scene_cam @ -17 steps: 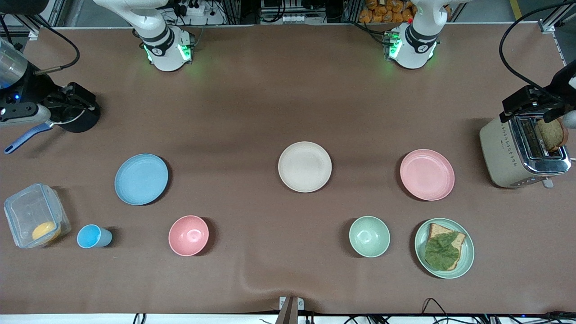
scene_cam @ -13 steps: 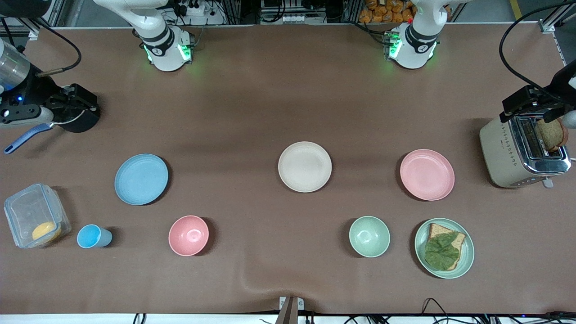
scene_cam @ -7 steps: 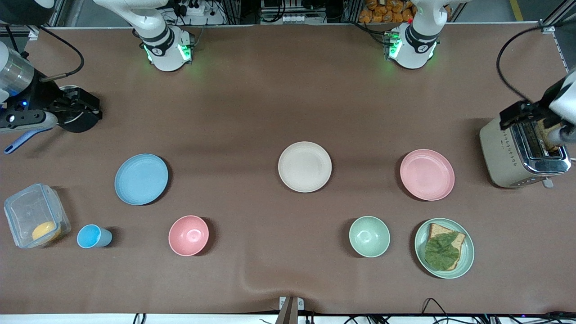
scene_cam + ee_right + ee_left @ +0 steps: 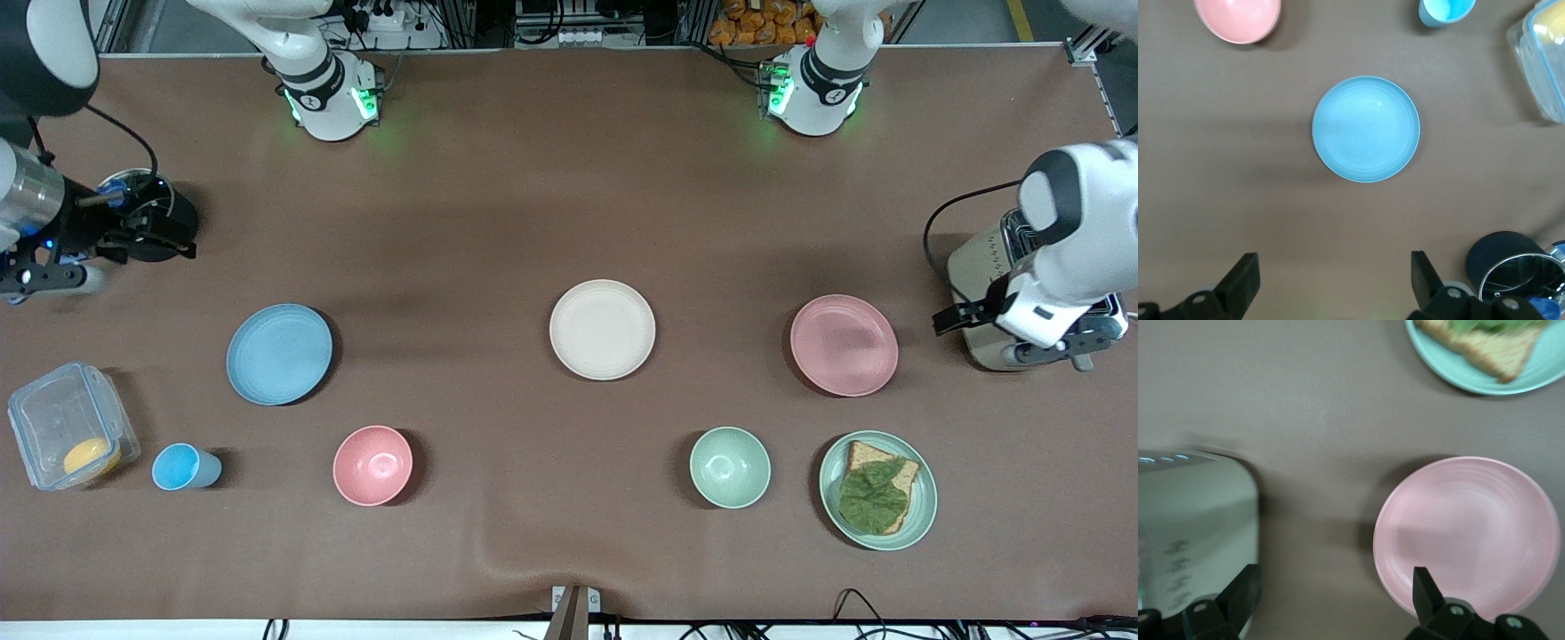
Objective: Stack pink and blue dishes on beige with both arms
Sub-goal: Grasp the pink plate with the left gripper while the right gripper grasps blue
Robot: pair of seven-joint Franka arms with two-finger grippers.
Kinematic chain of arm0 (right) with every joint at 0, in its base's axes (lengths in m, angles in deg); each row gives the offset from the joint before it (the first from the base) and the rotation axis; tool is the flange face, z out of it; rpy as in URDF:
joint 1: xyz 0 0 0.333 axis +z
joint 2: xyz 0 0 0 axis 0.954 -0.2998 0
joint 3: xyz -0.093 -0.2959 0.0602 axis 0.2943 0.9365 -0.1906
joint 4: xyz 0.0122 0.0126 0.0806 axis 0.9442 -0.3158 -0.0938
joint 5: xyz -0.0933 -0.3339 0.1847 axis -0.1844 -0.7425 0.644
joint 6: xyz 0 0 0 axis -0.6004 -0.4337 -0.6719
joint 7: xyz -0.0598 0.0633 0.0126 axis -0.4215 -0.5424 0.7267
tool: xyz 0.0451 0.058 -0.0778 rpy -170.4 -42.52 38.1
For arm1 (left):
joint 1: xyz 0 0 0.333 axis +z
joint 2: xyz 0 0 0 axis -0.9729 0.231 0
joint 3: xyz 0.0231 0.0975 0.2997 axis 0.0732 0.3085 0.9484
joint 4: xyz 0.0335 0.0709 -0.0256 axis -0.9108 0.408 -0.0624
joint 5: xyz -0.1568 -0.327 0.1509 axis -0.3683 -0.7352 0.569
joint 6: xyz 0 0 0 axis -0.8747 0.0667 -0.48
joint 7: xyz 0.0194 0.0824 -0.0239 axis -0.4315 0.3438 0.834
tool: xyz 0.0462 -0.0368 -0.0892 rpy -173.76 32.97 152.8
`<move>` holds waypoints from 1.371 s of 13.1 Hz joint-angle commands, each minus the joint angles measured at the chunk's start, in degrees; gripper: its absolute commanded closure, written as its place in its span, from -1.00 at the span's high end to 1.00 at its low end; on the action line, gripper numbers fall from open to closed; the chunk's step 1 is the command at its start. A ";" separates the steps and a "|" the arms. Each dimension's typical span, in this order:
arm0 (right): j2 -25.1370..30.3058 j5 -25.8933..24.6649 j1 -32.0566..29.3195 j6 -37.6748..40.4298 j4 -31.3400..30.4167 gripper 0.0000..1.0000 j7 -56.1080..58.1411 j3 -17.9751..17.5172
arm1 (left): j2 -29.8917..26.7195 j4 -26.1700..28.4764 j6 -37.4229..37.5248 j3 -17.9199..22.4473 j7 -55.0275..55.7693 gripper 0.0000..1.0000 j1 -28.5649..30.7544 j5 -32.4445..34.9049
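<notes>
The robot's right gripper will stack the blue plate on the beige plate, so it will next grab the blue plate by its rim.
The light blue plate lies toward the right arm's end of the table, the beige plate in the middle, and the pink plate toward the left arm's end. My left gripper hangs between the toaster and the pink plate. In the left wrist view it is open and empty, with the pink plate beside one finger. My right gripper hovers by a black pot. In the right wrist view it is open and empty, apart from the blue plate.
A toaster stands at the left arm's end. Nearer the front camera are a green plate with a sandwich, a green bowl, a pink bowl, a blue cup and a clear container. A black pot stands by the right gripper.
The left arm has swung off the toaster's top and now points at the gap beside the pink plate. The right arm has turned by the pot to face the blue plate.
</notes>
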 commanded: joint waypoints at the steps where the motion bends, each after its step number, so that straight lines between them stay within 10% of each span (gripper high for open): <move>1: -5.97 0.21 -4.05 -3.01 0.62 1.00 0.44 -0.70 | 6.24 -0.23 -6.21 -0.77 2.58 1.00 0.05 -0.78; 7: -18.01 0.21 -9.24 -13.21 0.27 1.00 6.86 -0.70 | 11.09 -0.23 -10.62 -0.95 3.28 0.98 -0.13 -0.78; 15: -25.68 0.39 -11.09 -29.37 -11.48 1.00 10.11 -0.79 | 12.67 -0.58 -10.80 -1.92 4.51 0.14 -0.39 -0.78; 18: -27.52 0.30 -11.18 -32.29 -12.83 0.88 10.20 -0.79 | 12.68 -0.58 -10.80 -2.00 4.52 -0.86 -0.56 -0.78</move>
